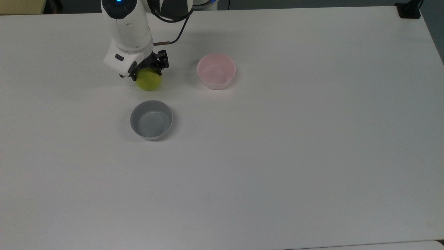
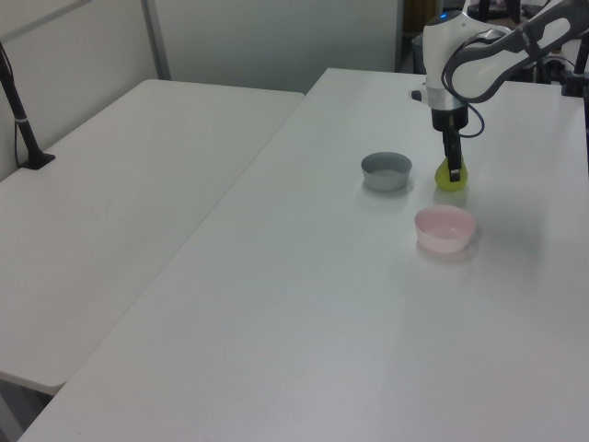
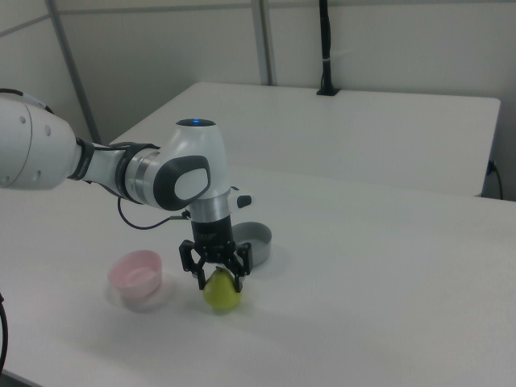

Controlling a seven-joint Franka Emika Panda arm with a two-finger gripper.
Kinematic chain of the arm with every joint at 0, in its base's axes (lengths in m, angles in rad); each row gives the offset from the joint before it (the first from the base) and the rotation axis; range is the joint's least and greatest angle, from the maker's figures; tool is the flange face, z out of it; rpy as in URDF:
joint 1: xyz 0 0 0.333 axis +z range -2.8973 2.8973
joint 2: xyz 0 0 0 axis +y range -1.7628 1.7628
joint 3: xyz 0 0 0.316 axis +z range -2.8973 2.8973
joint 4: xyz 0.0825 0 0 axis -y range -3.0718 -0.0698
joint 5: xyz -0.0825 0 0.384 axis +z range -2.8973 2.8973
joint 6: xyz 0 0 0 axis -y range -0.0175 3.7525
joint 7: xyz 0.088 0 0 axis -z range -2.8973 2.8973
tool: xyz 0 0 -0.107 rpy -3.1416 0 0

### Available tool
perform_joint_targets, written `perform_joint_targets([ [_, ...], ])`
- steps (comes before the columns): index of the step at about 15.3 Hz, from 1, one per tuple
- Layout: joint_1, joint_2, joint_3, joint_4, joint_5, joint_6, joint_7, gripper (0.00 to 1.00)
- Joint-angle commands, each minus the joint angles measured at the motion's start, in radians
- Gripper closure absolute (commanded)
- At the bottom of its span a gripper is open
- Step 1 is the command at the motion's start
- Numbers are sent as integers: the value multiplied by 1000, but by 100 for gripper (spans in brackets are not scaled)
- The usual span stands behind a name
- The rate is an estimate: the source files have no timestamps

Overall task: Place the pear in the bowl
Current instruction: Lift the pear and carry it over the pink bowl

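Note:
The robot's gripper should next pick up the yellow-green pear by its wide body [image 2: 462, 168], so that it can put the pear in the pale pink bowl [image 2: 444, 228].
The yellow-green pear [image 1: 150, 82] [image 2: 450, 178] [image 3: 221, 295] stands on the white table, left of the pale pink bowl [image 1: 216, 71] in the top view. My gripper [image 1: 147, 71] [image 2: 452, 168] [image 3: 218, 282] has come down over the pear's top. Its fingers [image 3: 199, 281] straddle the wide body, closed on it, and the stem is hidden between them. The pear still rests on the table. The pink bowl [image 2: 444, 228] [image 3: 137, 278] is empty.
An empty grey bowl [image 1: 151, 119] [image 2: 386, 170] [image 3: 255, 239] sits just below the pear in the top view. A second white table [image 2: 120, 184] adjoins on the left view's left. A black post base [image 1: 408, 10] stands at the table's far corner.

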Motion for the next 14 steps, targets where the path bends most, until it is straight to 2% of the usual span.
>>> perform_joint_targets([
  [1,14,-38,-6,-7,-12,-20,18,45],
  [4,14,-85,-6,22,-12,-104,19,45],
  [14,14,-134,-3,313,7,-473,24,45],
])
